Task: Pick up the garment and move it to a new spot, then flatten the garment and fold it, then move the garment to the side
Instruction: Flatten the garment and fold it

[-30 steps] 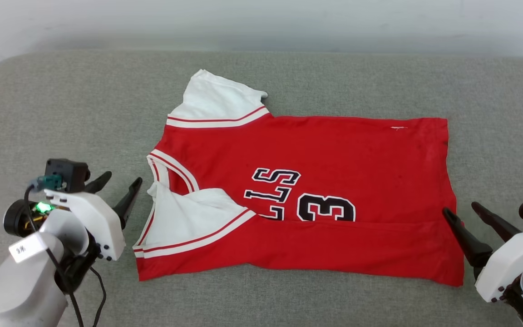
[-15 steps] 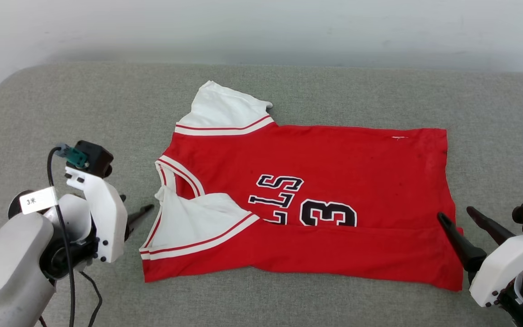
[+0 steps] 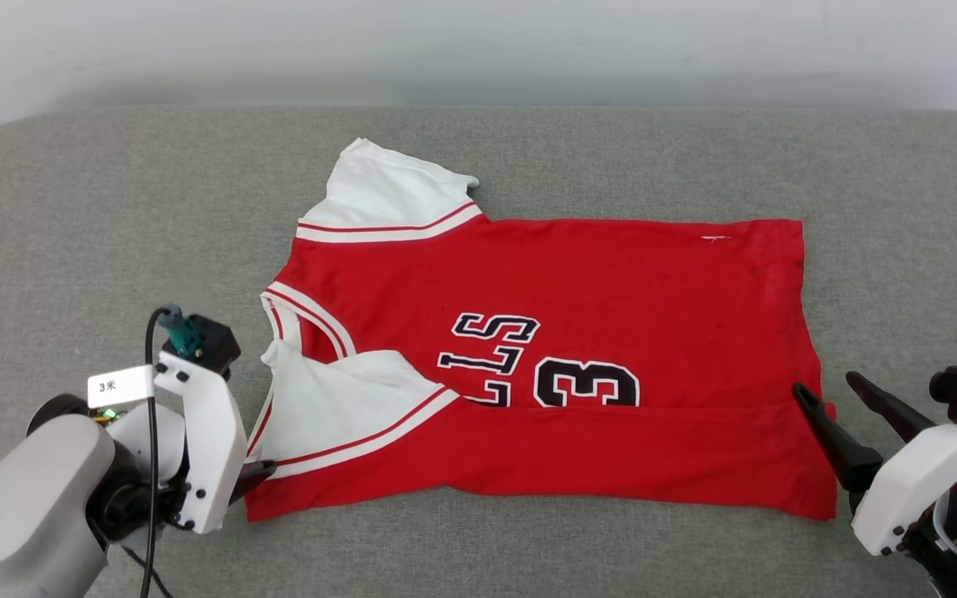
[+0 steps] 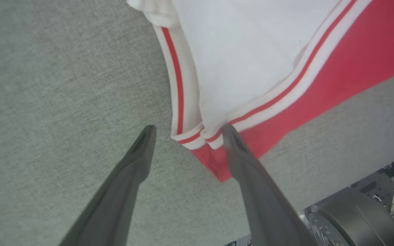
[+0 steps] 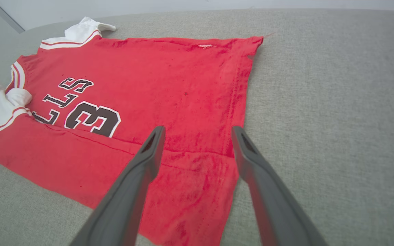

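Note:
I next need to pinch the garment by the striped trim at its folded corner (image 3: pixel 272 468) with my left gripper, as the garment's red body (image 3: pixel 585 299) lies flat and slack on the cushion.
The garment (image 3: pixel 595 282) lies flat on a grey cushion, neck to the left and hem to the right, with its near edge folded up over the number 3. My left gripper (image 3: pixel 251 477) is open at the garment's near left corner. In the left wrist view the striped trim corner of the garment (image 4: pixel 251 68) sits between the spread tips of the left gripper (image 4: pixel 188 132). My right gripper (image 3: pixel 823 384) is open at the hem's near right end. In the right wrist view the right gripper (image 5: pixel 198 132) straddles the hem edge of the garment (image 5: pixel 169 75). Nothing is held.
The grey cushion (image 3: pixel 113 208) runs the full width, with bare fabric left, right and in front of the garment. A pale wall (image 3: pixel 478 41) stands behind it. Past the cushion's front edge, dark robot base parts (image 4: pixel 354 218) show in the left wrist view.
The left gripper has swung nearer and down to the garment's near left corner, its fingers now mostly behind the wrist. The right gripper has barely moved. The head camera has shifted slightly.

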{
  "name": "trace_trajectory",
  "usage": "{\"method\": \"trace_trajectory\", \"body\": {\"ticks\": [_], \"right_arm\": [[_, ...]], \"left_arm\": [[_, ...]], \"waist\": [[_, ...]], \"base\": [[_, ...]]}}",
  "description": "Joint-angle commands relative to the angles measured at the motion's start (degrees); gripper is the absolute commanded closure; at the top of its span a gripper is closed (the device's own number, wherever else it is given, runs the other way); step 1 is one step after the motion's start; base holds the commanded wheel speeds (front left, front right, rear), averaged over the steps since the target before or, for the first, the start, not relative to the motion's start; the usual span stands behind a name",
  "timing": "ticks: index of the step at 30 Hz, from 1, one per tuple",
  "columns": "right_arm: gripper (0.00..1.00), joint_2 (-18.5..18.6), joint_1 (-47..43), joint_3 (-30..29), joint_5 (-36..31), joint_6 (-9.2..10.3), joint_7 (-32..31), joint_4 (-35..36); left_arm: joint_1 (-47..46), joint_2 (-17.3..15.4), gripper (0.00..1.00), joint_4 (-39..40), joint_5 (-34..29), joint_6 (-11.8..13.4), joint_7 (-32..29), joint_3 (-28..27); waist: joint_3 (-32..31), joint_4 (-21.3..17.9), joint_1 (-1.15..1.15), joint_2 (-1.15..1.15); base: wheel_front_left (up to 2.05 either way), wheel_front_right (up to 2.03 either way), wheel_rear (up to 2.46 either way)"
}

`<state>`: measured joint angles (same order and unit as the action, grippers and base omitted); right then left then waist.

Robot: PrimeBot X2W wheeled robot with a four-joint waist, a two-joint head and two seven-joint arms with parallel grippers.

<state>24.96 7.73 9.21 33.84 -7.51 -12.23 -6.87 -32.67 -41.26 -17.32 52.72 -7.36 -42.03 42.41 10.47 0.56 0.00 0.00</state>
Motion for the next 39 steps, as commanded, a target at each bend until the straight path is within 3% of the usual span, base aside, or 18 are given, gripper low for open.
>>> {"method": "trace_trajectory", "body": {"ticks": [1,12,13,14,15,22,27,39], "right_arm": [[0.0,-0.4,0.9,0.2,0.0,0.05,0.3,-0.1],[0.0,-0.2,2.9,1.5,0.6,0.05,1.1,-1.1],[0.0,0.0,3.1,1.6,0.6,0.05,1.1,-1.2],[0.0,0.3,3.3,1.6,0.7,0.05,1.0,-1.2],[0.0,0.6,3.4,1.6,0.7,0.05,0.8,-1.2],[0.0,3.0,4.5,1.9,0.4,0.05,-0.7,0.1],[0.0,6.1,5.5,1.5,0.6,0.05,-5.0,1.9],[0.0,14.2,6.1,6.5,4.1,0.05,-28.4,6.4]], "left_arm": [[0.9,0.0,0.0,-0.9,-0.2,0.0,-0.6,0.8],[3.0,2.8,0.0,-6.1,0.9,0.0,0.4,4.3],[2.8,3.1,0.17,-6.3,1.1,0.0,1.2,4.4],[2.6,3.3,0.78,-6.3,1.2,0.0,1.5,4.8],[2.4,3.3,1.0,-6.2,1.4,0.0,1.6,5.3],[0.3,0.8,1.0,-5.0,2.3,0.0,4.1,5.4],[-1.2,-1.0,1.0,-2.7,2.5,0.0,7.3,5.0],[-2.7,-1.6,1.0,2.0,1.3,0.0,10.4,5.4]], "waist": [[0.5,-0.4,0.0,0.0],[2.3,-1.3,0.0,0.0],[2.3,-1.2,0.0,0.0],[2.3,-1.2,0.0,0.0],[2.2,-1.2,0.0,0.0],[1.1,-0.6,0.0,0.0],[-0.2,0.1,0.0,0.0],[-0.9,1.6,0.0,0.0]], "base": [[0.0,0.0,0.0],[0.0,0.0,0.0],[0.0,0.0,0.0],[0.0,0.0,0.0],[0.0,0.0,0.0],[0.0,0.0,0.0],[0.0,0.0,0.0],[0.0,0.0,0.0]]}}
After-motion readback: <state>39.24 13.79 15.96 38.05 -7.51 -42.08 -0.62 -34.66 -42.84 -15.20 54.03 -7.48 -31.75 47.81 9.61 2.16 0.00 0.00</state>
